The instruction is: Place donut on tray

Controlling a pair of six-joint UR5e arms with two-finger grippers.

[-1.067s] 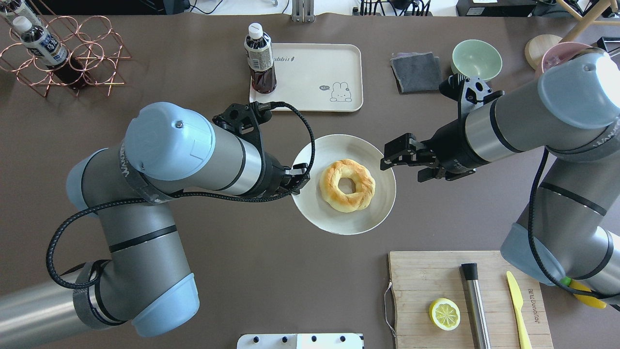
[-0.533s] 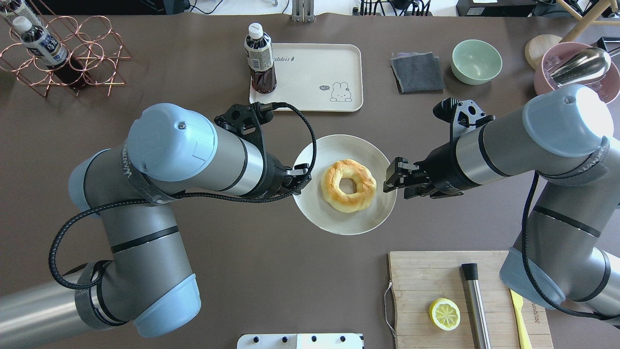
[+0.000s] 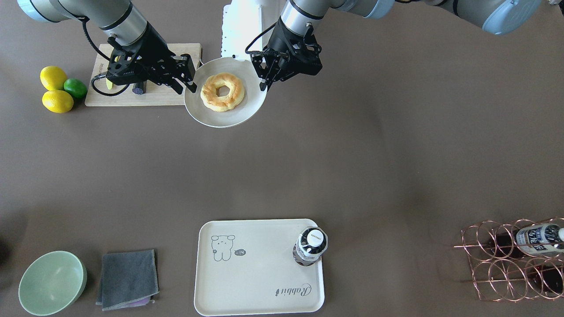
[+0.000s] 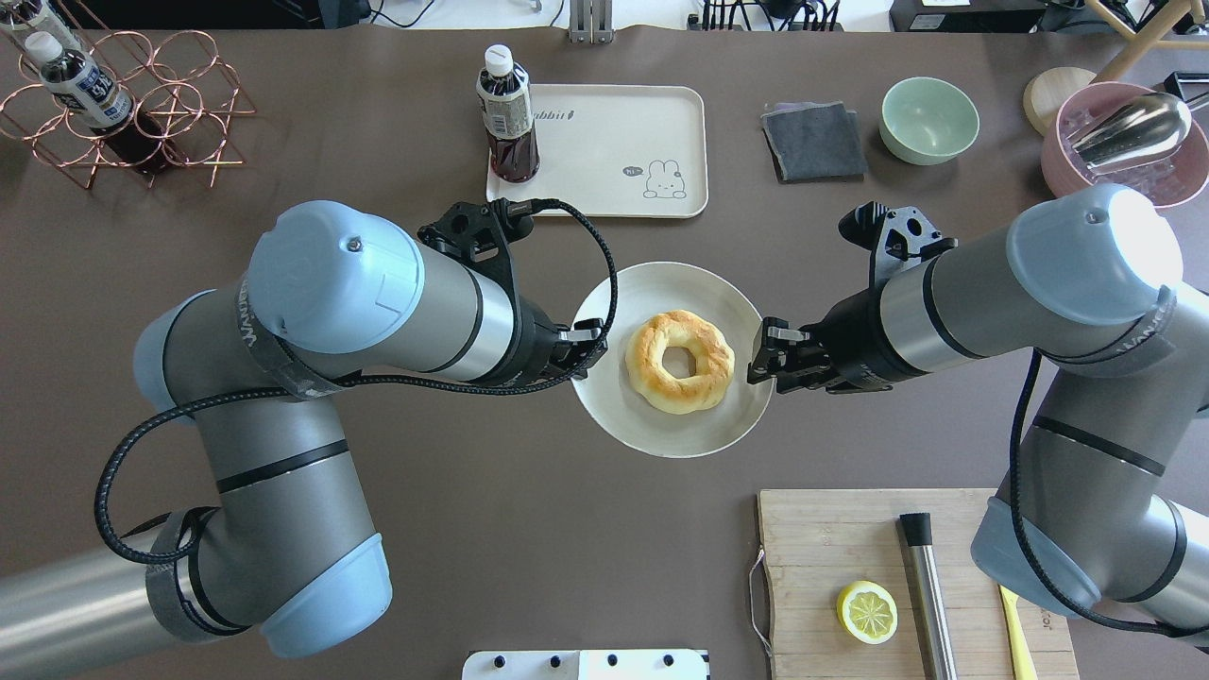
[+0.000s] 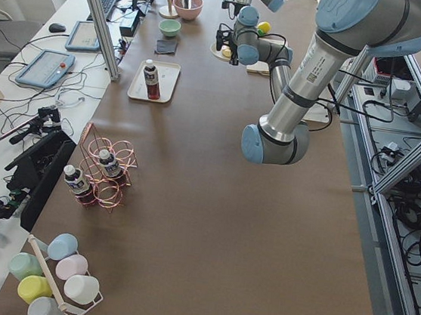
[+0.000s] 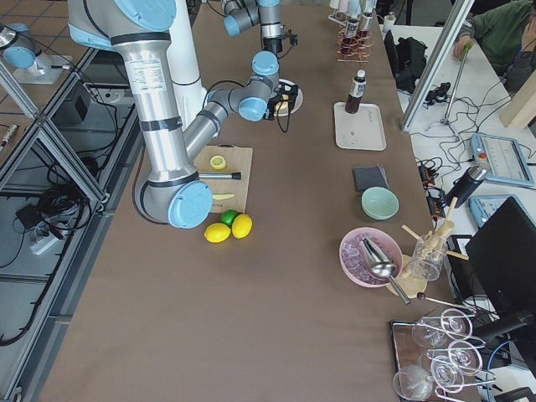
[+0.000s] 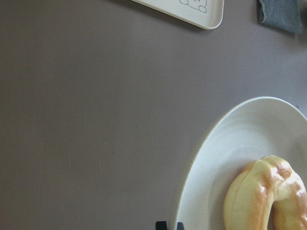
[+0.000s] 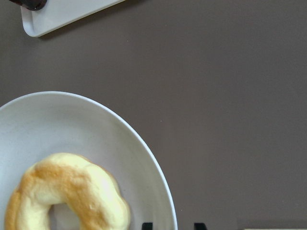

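Observation:
My right gripper grips the plate by its raised rim (image 3: 187,93) next, to carry the donut over to the tray (image 3: 254,267).
The donut (image 4: 680,362), golden with browned patches, lies on a round off-white plate (image 4: 661,434) at the table's middle; it also shows in the front view (image 3: 222,91). My left gripper (image 4: 584,351) is shut on the plate's left rim, fingertips close together in the left wrist view (image 7: 169,225). My right gripper (image 4: 760,364) is open at the plate's right rim, with the rim between its fingertips in the right wrist view (image 8: 172,225). The cream tray (image 4: 614,151) lies beyond the plate, with a bottle (image 4: 507,118) standing on its left end.
A wooden cutting board (image 4: 831,548) with a lemon half (image 4: 867,612), a metal rod and a yellow knife lies at the near right. A grey cloth (image 4: 814,142), green bowl (image 4: 928,120) and pink bowl (image 4: 1115,142) are far right. A copper wire rack (image 4: 132,113) stands far left.
My right gripper has moved down and in from above the plate's upper right to its right rim. The left arm, plate and donut have not moved.

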